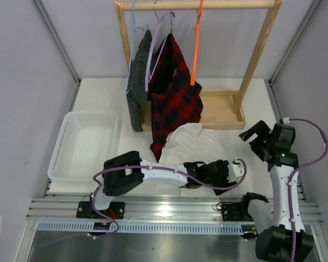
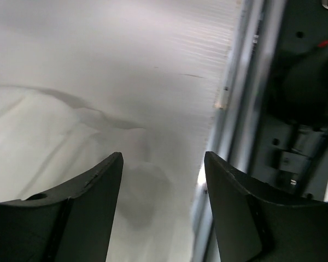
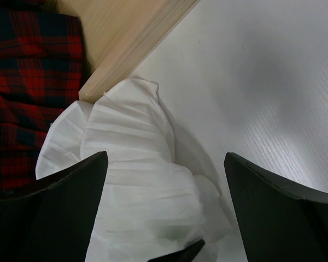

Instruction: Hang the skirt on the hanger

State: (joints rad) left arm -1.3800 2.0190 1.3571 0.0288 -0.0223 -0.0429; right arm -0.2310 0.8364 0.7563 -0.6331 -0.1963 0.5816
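The robot's left gripper needs to reach the white skirt and take hold of its near edge beside the metal bar. The skirt's pleats then stay free to be spread out across the table.
The white crinkly skirt lies bunched on the table in front of the rack; its pleats fill the right wrist view, and an edge of it shows at the left of the left wrist view. The orange hanger hangs bare from the wooden rail. My left gripper is low at the skirt's near right edge; the gripper is open over the cloth's edge. My right gripper hovers to the right of the skirt; the gripper is open above it, holding nothing.
A red-and-black plaid garment on a lavender hanger and a dark grey garment hang on the wooden rack, whose base tray touches the skirt. A white basket sits at the left. The metal rail runs along the near edge.
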